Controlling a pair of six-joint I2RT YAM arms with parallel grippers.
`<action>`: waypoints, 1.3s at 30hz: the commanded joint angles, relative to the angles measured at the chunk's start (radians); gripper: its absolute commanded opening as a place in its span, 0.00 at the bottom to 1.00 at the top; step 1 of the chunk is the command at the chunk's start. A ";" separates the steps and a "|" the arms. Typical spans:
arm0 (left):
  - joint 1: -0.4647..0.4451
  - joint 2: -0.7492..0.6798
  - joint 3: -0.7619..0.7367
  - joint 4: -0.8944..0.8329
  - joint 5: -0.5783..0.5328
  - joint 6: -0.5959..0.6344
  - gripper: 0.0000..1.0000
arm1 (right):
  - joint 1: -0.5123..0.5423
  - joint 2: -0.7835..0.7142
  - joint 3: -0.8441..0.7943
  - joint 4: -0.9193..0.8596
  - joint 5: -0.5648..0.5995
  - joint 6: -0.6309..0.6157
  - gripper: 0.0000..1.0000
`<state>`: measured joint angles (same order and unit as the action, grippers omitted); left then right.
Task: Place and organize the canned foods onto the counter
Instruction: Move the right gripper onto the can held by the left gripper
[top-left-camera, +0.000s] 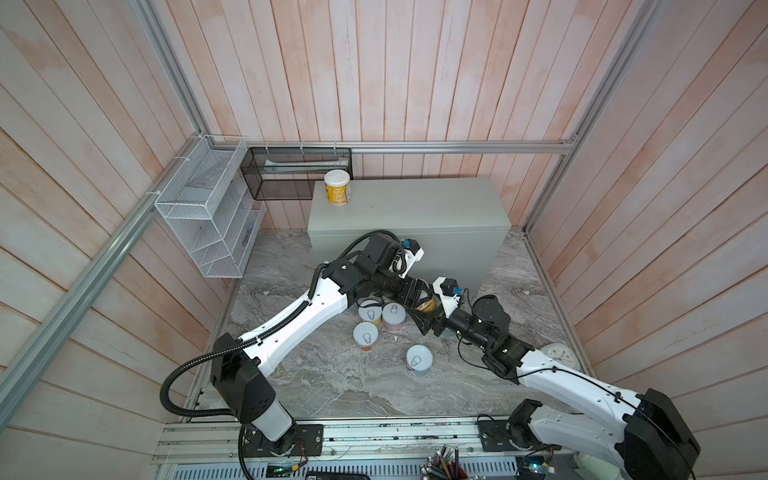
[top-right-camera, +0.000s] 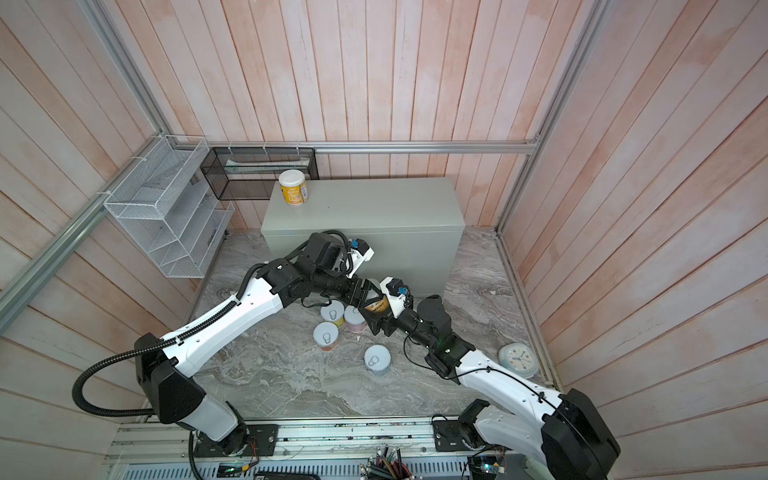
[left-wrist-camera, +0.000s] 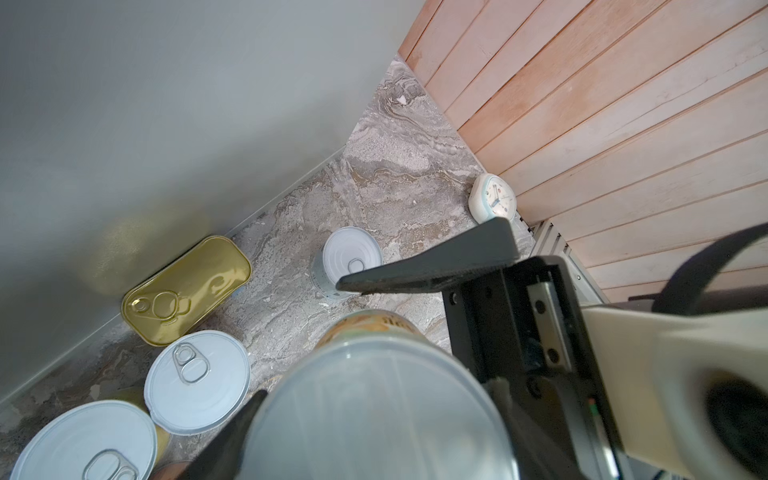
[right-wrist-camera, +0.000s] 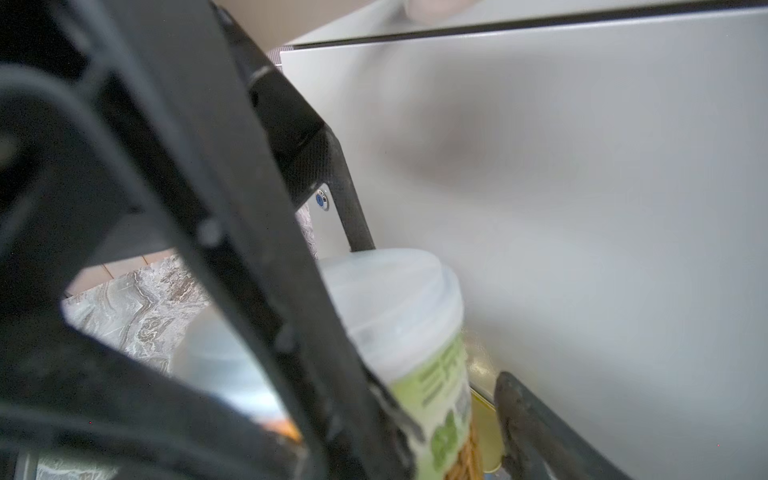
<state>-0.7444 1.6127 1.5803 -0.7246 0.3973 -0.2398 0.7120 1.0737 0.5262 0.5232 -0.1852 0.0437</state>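
The right gripper's finger reaches past the middle of the can's side, so the right gripper should close on the can (top-left-camera: 428, 304) (right-wrist-camera: 441, 409).
Just in front of the counter (top-left-camera: 415, 208), my left gripper (top-left-camera: 419, 296) is shut on a can (top-left-camera: 427, 306) with a translucent plastic lid (left-wrist-camera: 374, 407) and an orange and green label (right-wrist-camera: 432, 386), holding it above the marble. My right gripper (top-left-camera: 424, 311) stands open around the same can, one finger (left-wrist-camera: 436, 262) beside it, with a gap on the far side. A yellow can (top-left-camera: 337, 188) stands on the counter's back left corner. Several pull-tab cans (top-left-camera: 365, 336) stand on the marble below the arms. A gold rectangular tin (left-wrist-camera: 187, 291) lies against the counter's front.
A white round clock (top-left-camera: 559, 353) lies on the marble floor (top-left-camera: 332, 382) by the right wall. A white wire basket (top-left-camera: 203, 212) and a black mesh basket (top-left-camera: 291, 172) hang at the back left. The pale blue can (top-left-camera: 419, 359) stands apart from the others.
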 joint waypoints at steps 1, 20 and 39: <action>-0.004 -0.005 0.007 0.068 0.061 -0.002 0.49 | 0.003 0.011 0.028 0.044 0.004 -0.016 0.93; -0.003 0.019 0.031 0.073 0.098 0.000 0.48 | 0.007 0.034 0.022 0.092 0.002 -0.009 0.66; 0.027 -0.021 -0.035 0.094 -0.002 -0.032 0.93 | 0.007 -0.011 0.007 0.114 0.060 0.060 0.59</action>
<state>-0.7197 1.6245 1.5623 -0.6586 0.4095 -0.2638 0.7212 1.1019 0.5220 0.5518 -0.1501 0.0826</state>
